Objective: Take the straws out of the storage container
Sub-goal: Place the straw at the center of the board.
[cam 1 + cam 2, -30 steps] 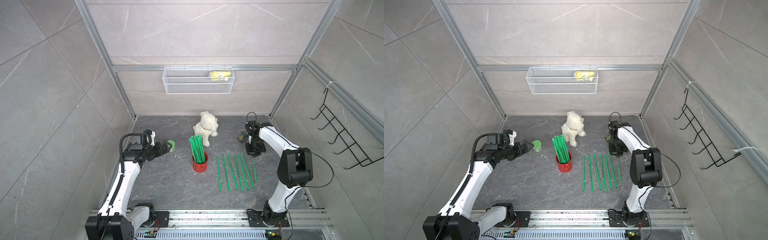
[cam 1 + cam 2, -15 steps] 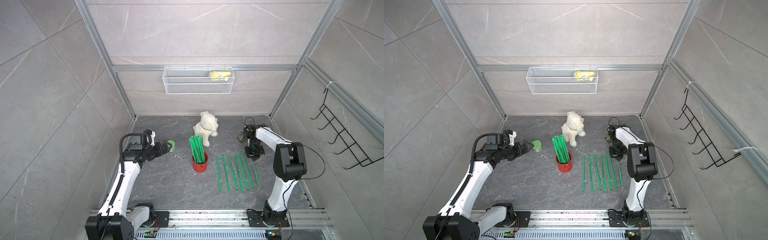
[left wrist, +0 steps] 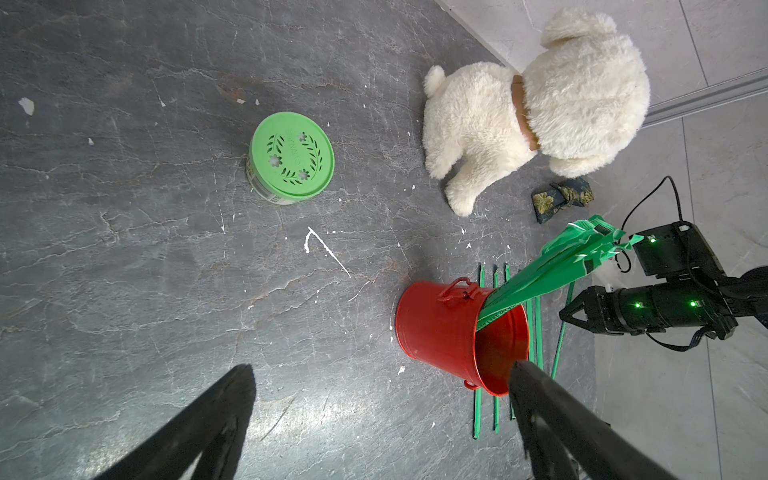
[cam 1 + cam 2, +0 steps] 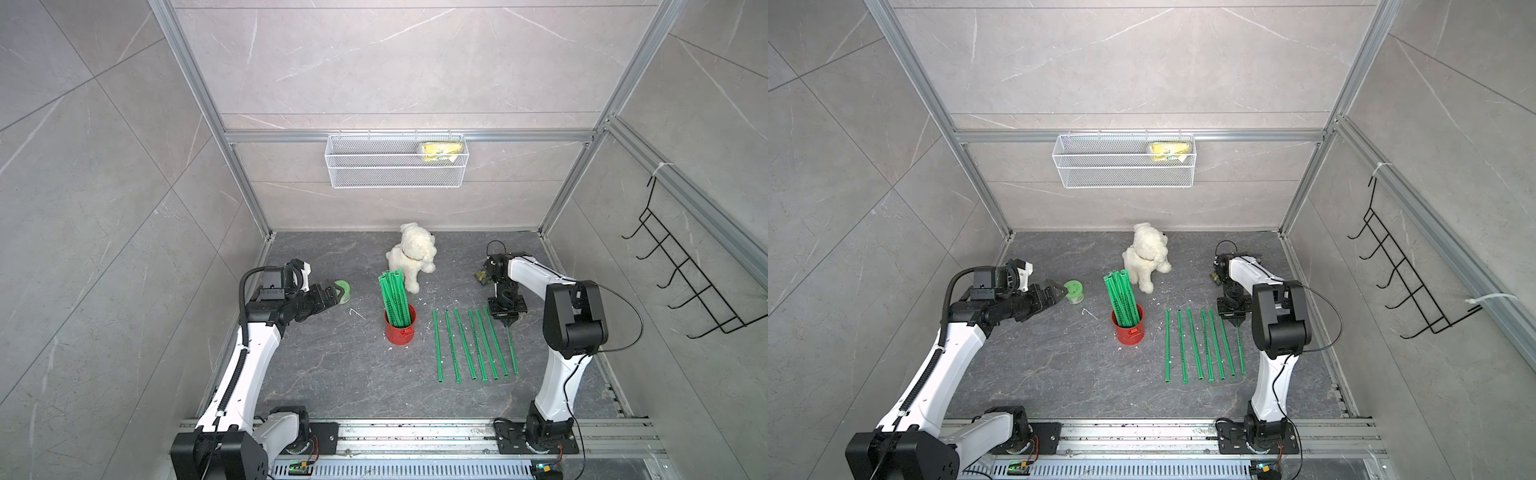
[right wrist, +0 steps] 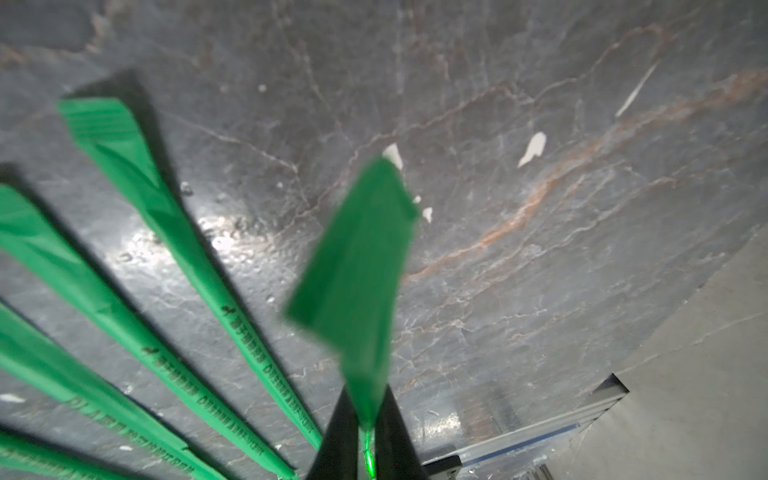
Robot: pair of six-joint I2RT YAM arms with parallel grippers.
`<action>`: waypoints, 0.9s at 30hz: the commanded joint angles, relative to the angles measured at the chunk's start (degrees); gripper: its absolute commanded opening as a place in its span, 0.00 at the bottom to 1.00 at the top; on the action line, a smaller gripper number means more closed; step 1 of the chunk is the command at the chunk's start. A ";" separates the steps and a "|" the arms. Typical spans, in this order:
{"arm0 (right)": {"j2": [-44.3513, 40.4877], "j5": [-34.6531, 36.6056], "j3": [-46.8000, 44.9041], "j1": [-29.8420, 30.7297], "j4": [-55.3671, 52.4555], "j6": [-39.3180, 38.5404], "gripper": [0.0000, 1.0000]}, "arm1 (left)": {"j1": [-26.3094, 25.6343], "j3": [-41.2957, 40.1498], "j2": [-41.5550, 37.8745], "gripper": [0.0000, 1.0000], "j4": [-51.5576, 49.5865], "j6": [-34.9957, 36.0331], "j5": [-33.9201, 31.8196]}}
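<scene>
The held straw's near end (image 4: 515,372) meets the tabletop, level with the row of straws beside it, so it is now time for my right gripper to release the straw.
The storage container, a small red can (image 4: 400,330) (image 3: 440,332), stands mid-floor with a bundle of green straws (image 4: 395,299) (image 3: 552,270) leaning out of it. Several more straws (image 4: 465,349) (image 4: 1204,349) lie side by side on the floor to its right. My right gripper (image 4: 507,320) (image 5: 368,419) points down at the far end of that row, shut on the end of one straw (image 5: 357,266), whose other end rests at the right of the row. My left gripper (image 4: 332,293) (image 3: 380,370) hangs open and empty left of the can.
A green-lidded jar (image 4: 343,289) (image 3: 291,158) sits just beyond my left fingertips. A white plush dog (image 4: 411,259) sits behind the can, and a small dark patterned pouch (image 3: 561,197) lies near my right arm. A wire basket (image 4: 395,166) hangs on the back wall, a hook rack (image 4: 685,282) on the right.
My right gripper has come forward and down with its straw, bringing it alongside the row on the floor. The left arm has not moved.
</scene>
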 commanded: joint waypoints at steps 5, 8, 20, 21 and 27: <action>1.67 -0.37 -1.81 -0.28 1.62 1.14 0.16 | -0.06 2.39 -0.14 1.00 -0.88 1.35 1.72; 1.67 -0.45 -2.70 -0.28 2.50 1.12 0.19 | -0.06 2.46 -0.10 1.00 -0.87 1.38 1.74; 1.67 -0.89 -3.82 -0.26 3.61 1.21 0.31 | -0.06 2.46 0.13 1.00 -0.82 1.42 1.65; 1.51 -0.85 -3.84 -0.21 3.61 1.25 0.32 | -0.02 2.38 0.13 1.00 -0.83 1.39 1.71; -0.07 -0.67 -4.03 -0.24 3.21 1.26 0.39 | -0.04 2.46 0.13 1.00 -0.82 1.42 1.73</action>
